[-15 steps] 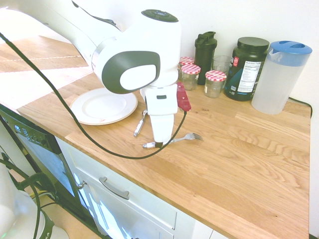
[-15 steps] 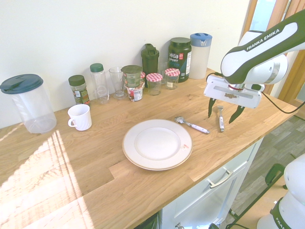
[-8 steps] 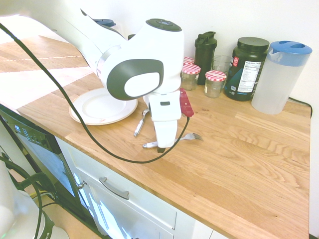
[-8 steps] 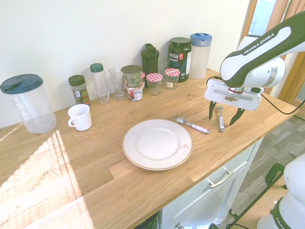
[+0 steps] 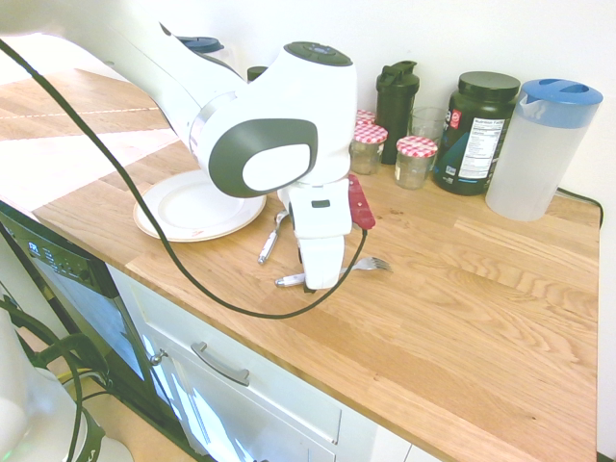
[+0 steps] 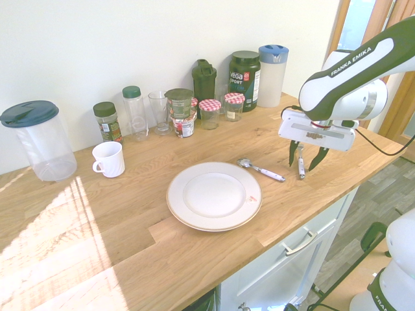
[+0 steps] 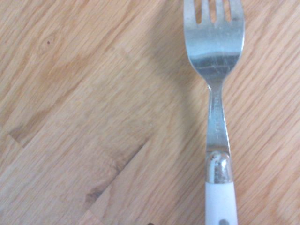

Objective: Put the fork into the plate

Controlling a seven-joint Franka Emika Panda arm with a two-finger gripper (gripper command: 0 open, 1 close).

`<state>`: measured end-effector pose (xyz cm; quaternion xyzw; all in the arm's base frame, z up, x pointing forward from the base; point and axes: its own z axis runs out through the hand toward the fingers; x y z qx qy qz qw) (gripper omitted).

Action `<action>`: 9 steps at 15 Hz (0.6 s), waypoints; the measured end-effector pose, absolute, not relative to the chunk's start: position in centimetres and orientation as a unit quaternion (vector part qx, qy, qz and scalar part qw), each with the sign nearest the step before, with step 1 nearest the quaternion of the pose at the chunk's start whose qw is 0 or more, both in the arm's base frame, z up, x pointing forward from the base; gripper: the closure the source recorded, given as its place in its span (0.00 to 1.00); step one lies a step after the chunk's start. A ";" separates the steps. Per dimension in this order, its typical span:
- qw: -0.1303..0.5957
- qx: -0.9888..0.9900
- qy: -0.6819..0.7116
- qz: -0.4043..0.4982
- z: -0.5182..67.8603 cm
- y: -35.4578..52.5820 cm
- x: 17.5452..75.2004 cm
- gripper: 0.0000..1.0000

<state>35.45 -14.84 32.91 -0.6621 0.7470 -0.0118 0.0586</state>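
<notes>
My gripper should grab the fork by its white handle (image 5: 292,280) (image 7: 221,204) next, because the fork's teeth spread out at its far end.
The fork (image 5: 373,263) lies flat on the wooden counter, its white handle toward the counter's front edge and its silver tines (image 7: 214,28) pointing away. My gripper (image 6: 305,159) is down over the handle, with a finger on each side of it and small gaps still showing. The fingers are open and the fork (image 6: 301,167) rests on the wood. The round white plate (image 6: 214,196) sits empty on the counter, a hand's length or more from the fork, and shows behind the arm as the plate (image 5: 192,207).
A shorter white-handled utensil (image 6: 261,170) lies between fork and plate. Along the wall stand checkered-lid jars (image 6: 209,111), a dark shaker bottle (image 6: 203,79), a green tub (image 6: 244,79) and a blue-lidded pitcher (image 6: 272,74). A white mug (image 6: 107,159) stands further left.
The gripper has come down lower over the fork handle, and its fingers have drawn closer together around it. The fork has not moved.
</notes>
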 end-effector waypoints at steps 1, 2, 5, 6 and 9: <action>0.058 -0.662 0.747 -0.011 32.8 -14.9 35.5 1.00; 0.058 -0.662 0.747 -0.012 32.8 -14.9 35.5 1.00; 0.059 -0.662 0.747 -0.015 32.7 -14.9 35.6 1.00; 0.059 -0.662 0.747 -0.015 32.7 -14.9 35.6 1.00; 0.058 -0.663 0.746 -0.015 32.7 -14.9 35.6 1.00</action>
